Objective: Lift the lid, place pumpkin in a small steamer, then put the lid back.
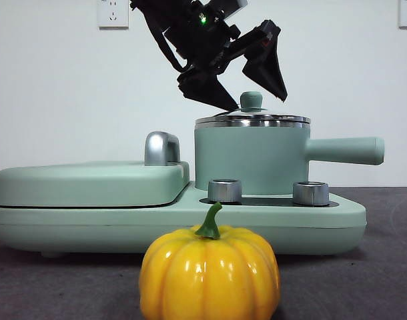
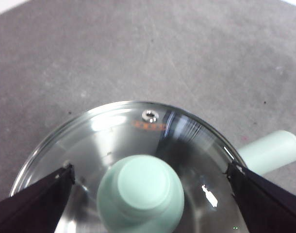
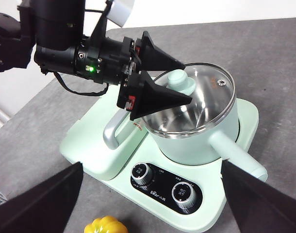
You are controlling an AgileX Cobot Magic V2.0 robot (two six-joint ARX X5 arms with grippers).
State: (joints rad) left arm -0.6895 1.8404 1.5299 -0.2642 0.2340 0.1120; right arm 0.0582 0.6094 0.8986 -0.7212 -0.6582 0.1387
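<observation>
My left gripper will next grab the lid by its narrow mint-green knob [image 1: 251,101] [image 2: 140,194] to lift it, since the glass disc spreads wider than my open fingers.
The clear glass lid [image 1: 253,121] with its mint-green knob [image 1: 251,101] sits on the small steamer [image 1: 250,160], whose long handle [image 1: 343,150] points right. My left gripper [image 1: 257,100] is open, with one jaw on each side of the knob and not touching it. The left wrist view shows the knob [image 2: 140,194] between the wide-apart jaws of the left gripper [image 2: 150,167], over the lid [image 2: 138,126]. The pumpkin [image 1: 210,273] stands on the table in front of the cooker. My right gripper [image 3: 152,165] is open and empty, held high above the cooker and pumpkin [image 3: 106,225].
The steamer stands on a mint-green cooker base [image 1: 190,227] with two steel dials [image 1: 225,190] at its front. A flat mint-green grill cover [image 1: 90,183] with a chrome handle [image 1: 162,148] fills the base's left part. The table is dark grey.
</observation>
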